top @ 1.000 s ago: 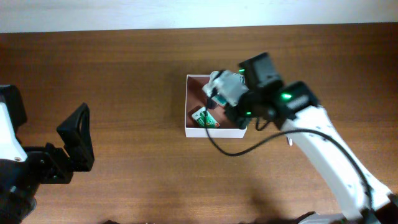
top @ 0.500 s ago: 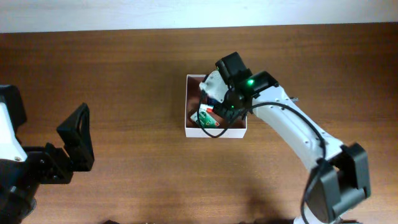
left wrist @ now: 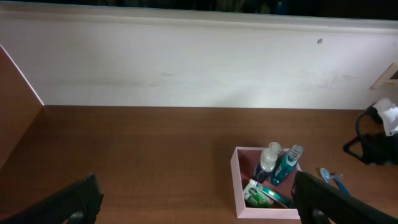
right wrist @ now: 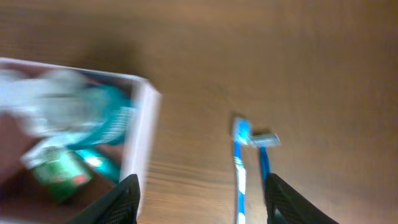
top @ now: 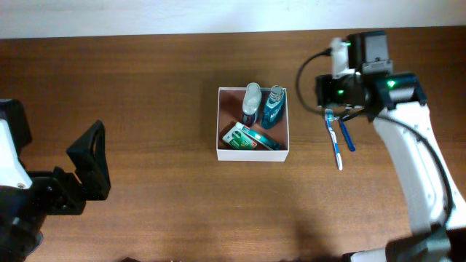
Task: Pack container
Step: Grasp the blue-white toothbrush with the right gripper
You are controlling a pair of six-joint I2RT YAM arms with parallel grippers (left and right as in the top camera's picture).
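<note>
I should pack the toothbrush into the container, so next I should grab across the handle of the blue-and-white toothbrush [top: 336, 142] [right wrist: 239, 168] with my right gripper and leave the brush head free.
The container [top: 218, 124], a shallow white-walled box with a reddish-brown inside, sits mid-table. In it lie a clear bottle [top: 251, 99], a teal bottle [top: 273, 106] and a green carton [top: 243, 137]. A blue-and-white toothbrush [top: 336, 142] and a blue razor [top: 346, 137] lie on the table to its right. My right gripper [top: 336, 98] hovers open and empty over the top ends of these two. In the right wrist view the toothbrush [right wrist: 239, 168] lies between the fingers, with the container wall [right wrist: 140, 130] at the left. My left gripper [top: 87, 171] stands wide open at the far left.
A white wall strip [left wrist: 199, 68] runs along the table's far edge. The right arm's white link [top: 411, 167] stretches down the right side. In the left wrist view the container [left wrist: 235, 180] lies ahead and to the right.
My right gripper has opened and swung from over the container to the right, above the toothbrush. The teal tube it was carrying now lies in the container. The left arm has not moved.
</note>
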